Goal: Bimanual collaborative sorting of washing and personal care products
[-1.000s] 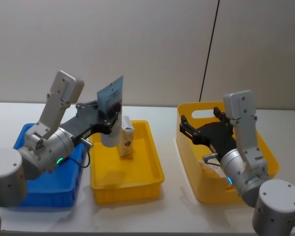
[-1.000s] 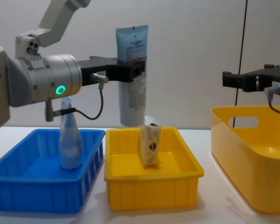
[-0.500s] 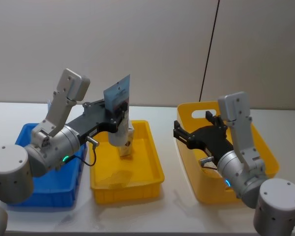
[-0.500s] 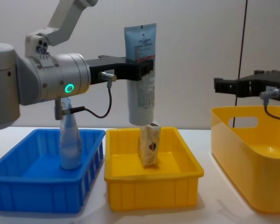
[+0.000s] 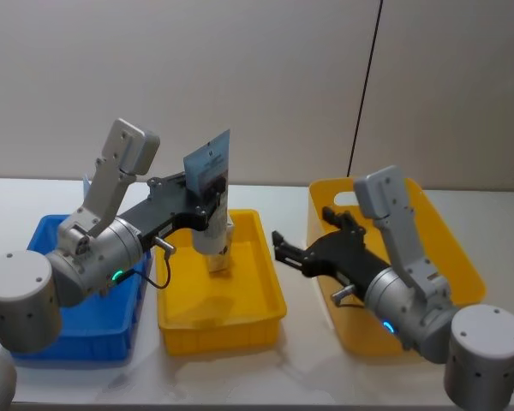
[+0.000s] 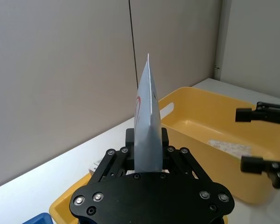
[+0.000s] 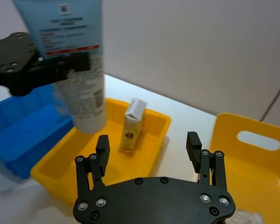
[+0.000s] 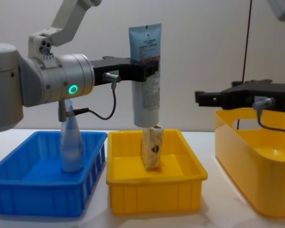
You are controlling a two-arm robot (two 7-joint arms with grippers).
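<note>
The right gripper grips the tube by its bare white lower end (image 5: 211, 238) (image 8: 146, 110) next, since the left gripper's fingers already wrap the tube's middle.
My left gripper (image 8: 145, 71) is shut on the tall white-and-pale-blue squeeze tube (image 8: 146, 76), holding it upright over the yellow tray (image 8: 156, 192). The tube's lower end hangs just above a cream patterned carton (image 8: 152, 148) that stands in that tray. A clear conical bottle (image 8: 71, 142) stands in the blue tray (image 8: 38, 199). My right gripper (image 5: 284, 250) is open and holds nothing, reaching from the big yellow tub (image 5: 463, 257) toward the yellow tray's right side. In the right wrist view the tube (image 7: 70, 56) and carton (image 7: 132, 123) lie ahead of the fingers (image 7: 102, 144).
The blue tray (image 5: 77, 338), yellow tray (image 5: 265, 295) and yellow tub stand side by side from left to right. A pale patterned item (image 6: 226, 145) lies on the tub's floor. A dark seam (image 5: 364, 86) runs down the wall behind.
My right gripper has swung left, from above the tub out past its left rim toward the yellow tray. The left gripper has carried the tube slightly right, over the carton.
</note>
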